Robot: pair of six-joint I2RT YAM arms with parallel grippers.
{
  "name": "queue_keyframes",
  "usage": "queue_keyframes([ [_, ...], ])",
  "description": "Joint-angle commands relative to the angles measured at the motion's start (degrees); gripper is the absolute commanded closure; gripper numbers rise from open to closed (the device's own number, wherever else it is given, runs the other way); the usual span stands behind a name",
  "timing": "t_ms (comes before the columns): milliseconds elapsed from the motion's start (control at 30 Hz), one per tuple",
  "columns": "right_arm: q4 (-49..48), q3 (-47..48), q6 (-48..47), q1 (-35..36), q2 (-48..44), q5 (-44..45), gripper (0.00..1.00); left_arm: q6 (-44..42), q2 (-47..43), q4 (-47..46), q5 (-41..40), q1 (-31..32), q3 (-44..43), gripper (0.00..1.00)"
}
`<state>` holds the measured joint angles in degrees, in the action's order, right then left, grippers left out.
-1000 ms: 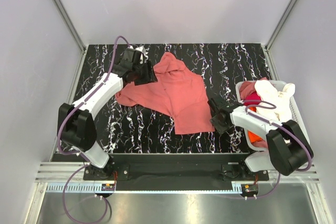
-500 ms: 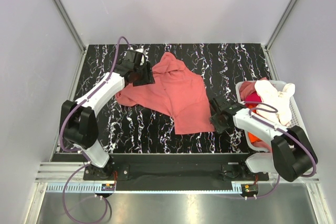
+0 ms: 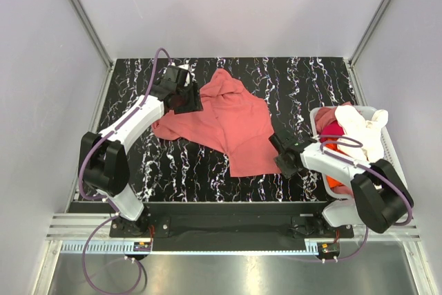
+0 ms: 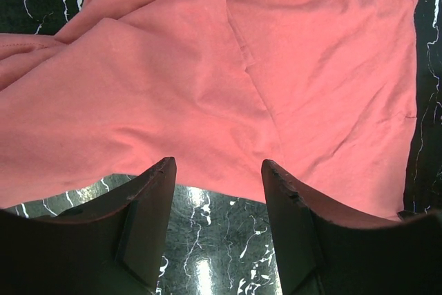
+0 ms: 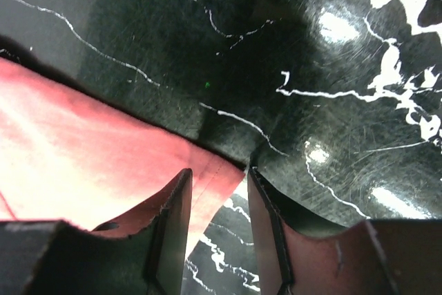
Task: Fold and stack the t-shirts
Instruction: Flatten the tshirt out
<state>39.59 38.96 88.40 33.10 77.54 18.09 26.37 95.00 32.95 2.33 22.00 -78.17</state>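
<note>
The hemmed corner is between my right gripper's fingers, so my right gripper should close. Closing now would hold the shirt.
A large salmon-pink t-shirt lies crumpled and partly spread in the middle of the black marble table. My left gripper is open at the shirt's upper-left edge. In the left wrist view the gripper has bare table between its fingers, and the shirt lies just beyond the tips. My right gripper is at the shirt's lower-right corner. In the right wrist view the gripper is open, with the hemmed corner of the shirt lying between its jaws.
A white slatted basket stands at the right edge of the table. It holds a cream shirt, a magenta one and an orange one. Grey walls enclose the table.
My right gripper has shifted slightly left and nearer, onto the shirt's lower-right corner. My left arm has barely moved. The shirt lies as before.
</note>
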Motion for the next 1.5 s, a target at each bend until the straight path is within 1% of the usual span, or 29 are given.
queue_keyframes([
  [0, -2.1, -2.2, 4.0, 0.7, 2.8, -6.2, 0.55, -1.1, -0.2, -1.0, -1.7, 0.2, -2.0, 0.42],
  [167, -4.5, -3.5, 4.5, 0.7, 4.7, -6.7, 0.56, -0.9, -0.1, -1.1, -1.4, 0.2, -2.2, 0.42],
  [233, -5.3, -3.9, 4.4, 0.9, 5.4, -7.2, 0.58, -0.8, 0.0, -1.0, -1.8, 0.1, -2.2, 0.42],
  [300, -5.8, -4.2, 4.3, 0.9, 5.3, -7.0, 0.64, -0.8, 0.2, -1.0, -2.1, 0.2, -2.4, 0.42],
  [367, -5.8, -4.2, 4.0, 0.8, 4.7, -6.6, 0.87, -0.5, 0.4, -1.0, -2.1, 0.2, -2.5, 0.42],
  [400, -5.8, -4.2, 3.8, 0.7, 3.5, -6.5, 0.95, -0.5, 0.4, -1.0, -2.1, 0.2, -2.5, 0.42],
  [433, -5.2, -4.1, 2.8, 0.8, 2.7, -6.1, 1.00, -0.5, 0.4, -1.0, -2.1, 0.2, -2.5, 0.42],
  [533, -1.7, -2.1, -0.1, 0.8, -2.2, -4.5, 1.00, -1.1, 0.5, -0.8, -4.4, 0.2, -3.0, 0.43],
  [633, 1.4, 1.7, -3.7, 0.8, -7.8, -1.8, 1.00, -2.6, 2.2, -0.7, -6.5, 0.5, -5.1, 0.43],
  [700, 1.6, 3.7, -5.8, 0.8, -11.2, -1.2, 1.00, -3.5, 5.9, 0.0, -7.2, 0.9, -8.5, 0.43],
  [767, 1.5, 4.5, -8.0, 0.9, -12.8, -1.4, 1.00, -5.4, 8.7, 2.3, -9.3, 1.7, -11.7, 0.45],
  [800, 1.5, 4.6, -8.6, 1.0, -14.0, -1.6, 1.00, -6.2, 11.7, 3.1, -11.4, 2.7, -14.4, 0.45],
  [867, 1.5, 4.1, -10.1, 1.0, -14.8, -1.7, 1.00, -8.2, 14.8, 3.9, -12.2, 3.2, -17.2, 0.47],
  [900, 1.4, 3.8, -10.3, 1.1, -15.8, -1.7, 1.00, -8.4, 17.7, 4.3, -12.0, 3.4, -20.1, 0.48],
  [967, 0.3, 2.1, -10.5, 1.1, -16.8, -1.8, 1.00, -8.7, 20.8, 5.9, -11.8, 3.7, -22.9, 0.52],
  [1000, -0.5, 1.4, -10.6, 1.1, -17.8, -2.2, 1.00, -8.9, 23.5, 6.5, -12.3, 4.2, -25.5, 0.52],
  [1067, -2.3, -0.1, -11.0, 1.1, -18.7, -2.9, 1.00, -9.9, 25.5, 7.3, -14.6, 4.9, -27.5, 0.52],
  [1100, -2.8, -0.4, -11.1, 1.1, -19.0, -3.0, 1.00, -10.3, 26.5, 7.4, -16.2, 5.5, -28.8, 0.52],
  [1267, -3.2, 0.3, -12.5, 1.1, -18.9, -3.1, 1.00, -12.0, 31.5, 8.0, -18.9, 5.8, -30.4, 0.48],
  [1300, -3.1, 0.6, -12.8, 1.2, -19.0, -3.1, 1.00, -12.0, 32.0, 7.8, -19.6, 5.9, -30.6, 0.46],
  [1467, -3.7, 1.7, -13.9, 1.2, -18.6, -2.1, 1.00, -14.8, 35.8, 7.7, -19.9, 5.9, -34.6, 0.44],
])
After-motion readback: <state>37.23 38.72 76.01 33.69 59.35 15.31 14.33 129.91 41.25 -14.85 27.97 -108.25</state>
